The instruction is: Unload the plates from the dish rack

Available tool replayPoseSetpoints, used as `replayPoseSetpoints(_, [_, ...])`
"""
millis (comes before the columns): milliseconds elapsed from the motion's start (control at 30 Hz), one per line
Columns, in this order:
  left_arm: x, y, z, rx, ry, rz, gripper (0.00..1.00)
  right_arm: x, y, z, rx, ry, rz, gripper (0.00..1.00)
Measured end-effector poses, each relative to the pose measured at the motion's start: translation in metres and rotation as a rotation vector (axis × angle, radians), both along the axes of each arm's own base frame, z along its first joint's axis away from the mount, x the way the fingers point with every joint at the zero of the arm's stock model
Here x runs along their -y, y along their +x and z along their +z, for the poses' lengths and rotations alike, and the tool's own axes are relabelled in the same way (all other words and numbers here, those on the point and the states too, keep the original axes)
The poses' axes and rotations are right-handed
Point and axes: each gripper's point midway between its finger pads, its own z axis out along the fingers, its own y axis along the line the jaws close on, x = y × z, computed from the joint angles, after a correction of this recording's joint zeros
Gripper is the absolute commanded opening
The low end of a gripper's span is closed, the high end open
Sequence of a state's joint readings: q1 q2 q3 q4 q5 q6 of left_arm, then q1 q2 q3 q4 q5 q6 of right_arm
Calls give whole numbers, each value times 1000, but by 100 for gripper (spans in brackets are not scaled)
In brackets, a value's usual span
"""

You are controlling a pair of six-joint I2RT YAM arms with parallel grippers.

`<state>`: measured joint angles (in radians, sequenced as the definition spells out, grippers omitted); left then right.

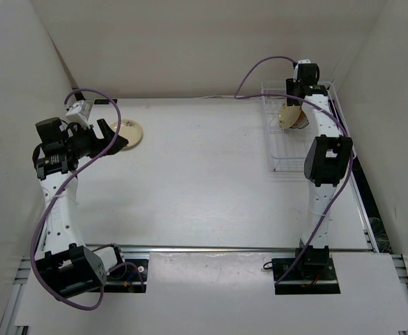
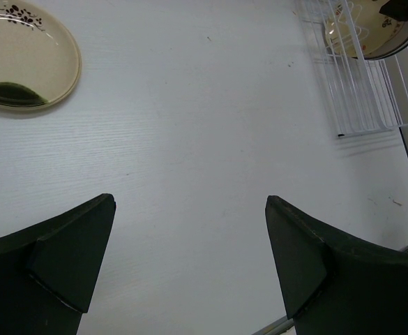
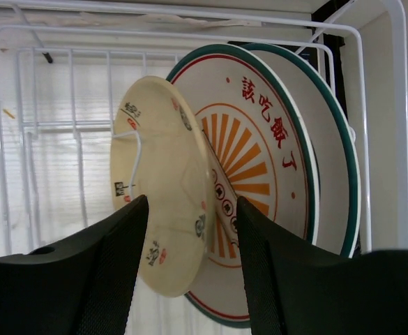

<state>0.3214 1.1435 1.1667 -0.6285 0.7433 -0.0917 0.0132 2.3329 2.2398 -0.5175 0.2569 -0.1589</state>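
My right gripper's fingers are open on both sides of the small cream plate's rim (image 1: 297,107). The small cream plate would stay in the rack (image 1: 277,150) if I lifted my right gripper now.
The white wire dish rack (image 1: 277,150) stands at the far right of the table. In the right wrist view a small cream plate (image 3: 162,188) stands on edge in the rack (image 3: 71,91). Behind it stand a larger white plate (image 3: 273,160) with orange rays and a third plate (image 3: 336,174) with a green rim. My right gripper (image 3: 192,202) is open and its jaws straddle the cream plate's lower rim, with a gap showing on the right side. Another cream plate (image 1: 129,132) lies flat on the table at the far left. My left gripper (image 1: 114,135) hovers beside it, wide open and holding nothing (image 2: 190,202).
White walls enclose the table on the left, back and right. The rack sits close to the right wall. The left wrist view shows the flat plate (image 2: 26,63) at upper left and the rack (image 2: 357,105) at upper right. A metal rail (image 1: 245,248) runs along the near edge.
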Motion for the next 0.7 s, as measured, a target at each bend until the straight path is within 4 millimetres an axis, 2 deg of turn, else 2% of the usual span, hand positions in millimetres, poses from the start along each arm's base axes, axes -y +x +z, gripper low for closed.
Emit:
replayPoseSetpoints(100, [0,0,0,1,2,-1,100,6,3,-6,-5,-10,-4,42])
replayPoseSetpoints(133, [0,0,0,0,1,-1,100,8,3,-8,-7,-11,-7,34])
replayPoseSetpoints(300, [0,-1,-4,-9,-1,-1,100,10,5,-10,-6,-13,-9,17])
replayPoseSetpoints(433, [0,-1,-5,-11,-2,-1,100,10,6,-9,-4,-15,-5,0])
replayPoseSetpoints(700, [0,-2,-4,-8,-1,-1,100,13,3,-9,-10,9,-18,0])
